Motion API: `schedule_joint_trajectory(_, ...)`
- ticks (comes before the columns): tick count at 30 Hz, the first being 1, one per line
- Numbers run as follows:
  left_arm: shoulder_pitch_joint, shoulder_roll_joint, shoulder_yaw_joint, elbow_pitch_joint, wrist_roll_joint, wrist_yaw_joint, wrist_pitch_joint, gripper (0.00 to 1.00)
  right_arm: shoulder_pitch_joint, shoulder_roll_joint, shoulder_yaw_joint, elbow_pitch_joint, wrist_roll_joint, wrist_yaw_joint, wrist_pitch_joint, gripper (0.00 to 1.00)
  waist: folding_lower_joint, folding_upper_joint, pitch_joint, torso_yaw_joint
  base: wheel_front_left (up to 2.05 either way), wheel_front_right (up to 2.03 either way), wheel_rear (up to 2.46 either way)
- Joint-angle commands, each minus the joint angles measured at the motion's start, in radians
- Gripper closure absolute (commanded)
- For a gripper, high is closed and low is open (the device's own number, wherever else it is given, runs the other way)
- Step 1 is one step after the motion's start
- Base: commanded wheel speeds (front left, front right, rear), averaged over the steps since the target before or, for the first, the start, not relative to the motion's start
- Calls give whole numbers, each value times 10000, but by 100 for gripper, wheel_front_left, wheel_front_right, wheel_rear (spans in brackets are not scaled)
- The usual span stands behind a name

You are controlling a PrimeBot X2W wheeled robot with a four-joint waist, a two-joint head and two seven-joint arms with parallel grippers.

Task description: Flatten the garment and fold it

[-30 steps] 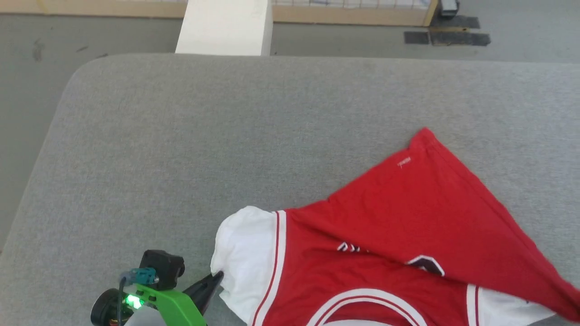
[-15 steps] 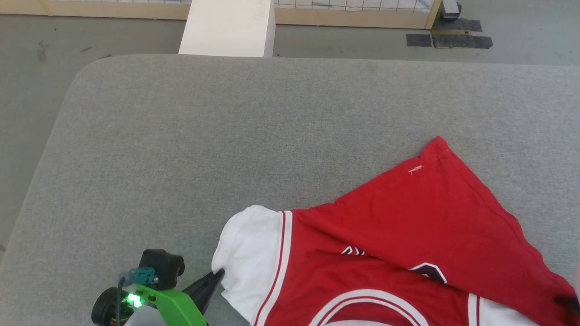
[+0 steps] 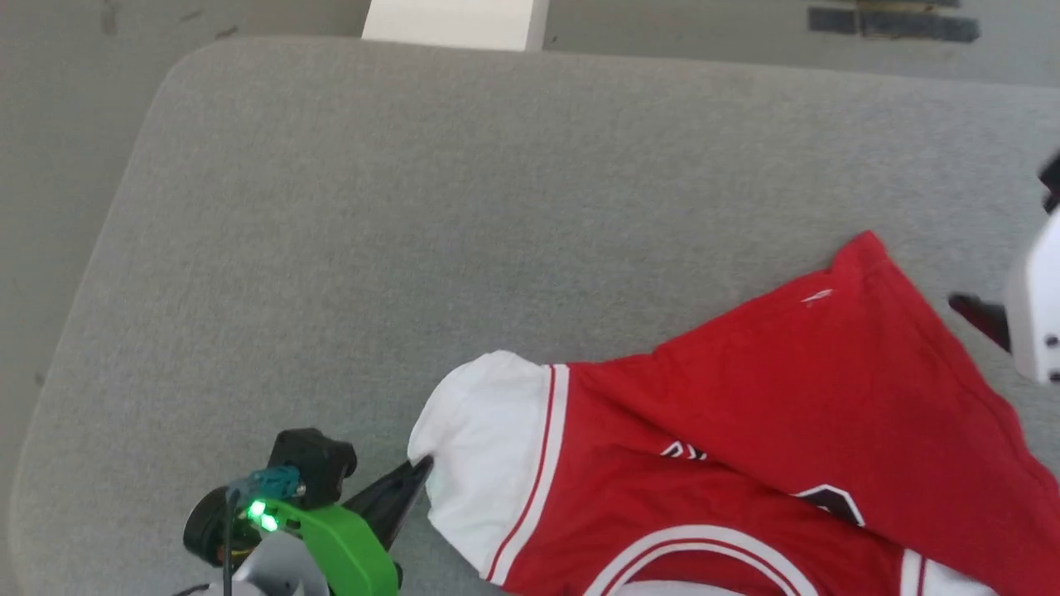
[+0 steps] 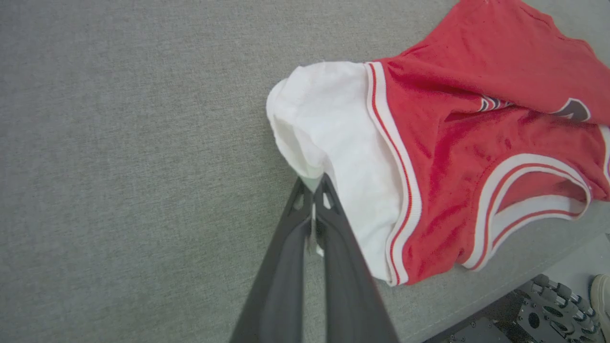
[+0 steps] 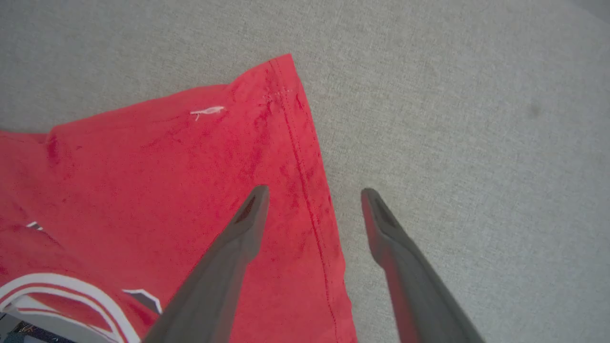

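The garment (image 3: 787, 430) needs to be straightened for folding, so my right gripper will next grip its stitched hem corner (image 3: 866, 248).
The garment (image 3: 787, 430) lies crumpled on the grey table at the lower right: red, with a white sleeve (image 3: 489, 447) and striped trim. A red hem corner (image 3: 865, 248) is folded over, covering part of the black lettering (image 3: 828, 501). My left gripper (image 4: 313, 183) is shut on the edge of the white sleeve (image 4: 333, 143), and in the head view the left gripper (image 3: 418, 472) is at the lower left. My right gripper (image 5: 314, 193) stands open just above the red hem (image 5: 305, 190), gripping nothing. One of its fingers (image 3: 977, 314) shows by the garment's right side.
The padded grey table (image 3: 414, 207) has a rounded far-left corner with grey floor around it. A white box (image 3: 451, 21) stands beyond the far edge. The left wrist view shows the table's near edge (image 4: 505, 286) and the robot's base (image 4: 548, 309) below it.
The right gripper has opened and let go of the red hem, then risen to the garment's right side. The left gripper still holds the sleeve. The head camera has tilted, shifting the whole view.
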Motion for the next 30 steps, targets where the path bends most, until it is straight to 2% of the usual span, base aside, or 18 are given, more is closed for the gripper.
schedule_joint_trajectory(1, -209, -105, 41, -45, 149, 62, -12, 100, -379, 116, 160, 264, -123, -15, -161, 0, 1, 0, 643, 574, 0, 0, 0)
schedule_joint_trajectory(8, -529, -579, -65, 57, 350, -37, -77, 100, -1494, 63, 802, 2016, -712, -15, -306, 0, 1, 0, 1345, 1238, 0, 0, 0)
schedule_joint_trajectory(18, -667, -943, -111, 434, 344, -219, -246, 100, -1230, -295, 1833, 3257, -822, -15, -435, 0, 1, 0, 1724, 1646, 0, 0, 0)
schedule_joint_trajectory(19, -673, -950, -106, 460, 339, -229, -256, 100, -1156, -368, 1961, 3304, -798, -15, -419, 32, 1, 0, 1736, 1658, 0, 0, 0)
schedule_joint_trajectory(20, -685, -956, -100, 491, 335, -243, -267, 100, -1094, -435, 2048, 3354, -761, -15, -462, 53, 1, 0, 1751, 1669, 0, 0, 0)
schedule_joint_trajectory(21, -695, -961, -94, 513, 331, -252, -276, 100, -1067, -469, 2086, 3399, -734, -15, -528, 88, 1, 0, 1760, 1672, 0, 0, 0)
schedule_joint_trajectory(22, -703, -968, -88, 537, 325, -257, -283, 100, -1051, -492, 2124, 3444, -705, -15, -598, 100, 1, 0, 1758, 1673, 0, 0, 0)
schedule_joint_trajectory(30, -705, -934, -52, 650, 273, -263, -309, 100, -1336, -566, 2230, 3629, -362, -15, -1862, 100, 1, 0, 1385, 1429, 0, 0, 0)
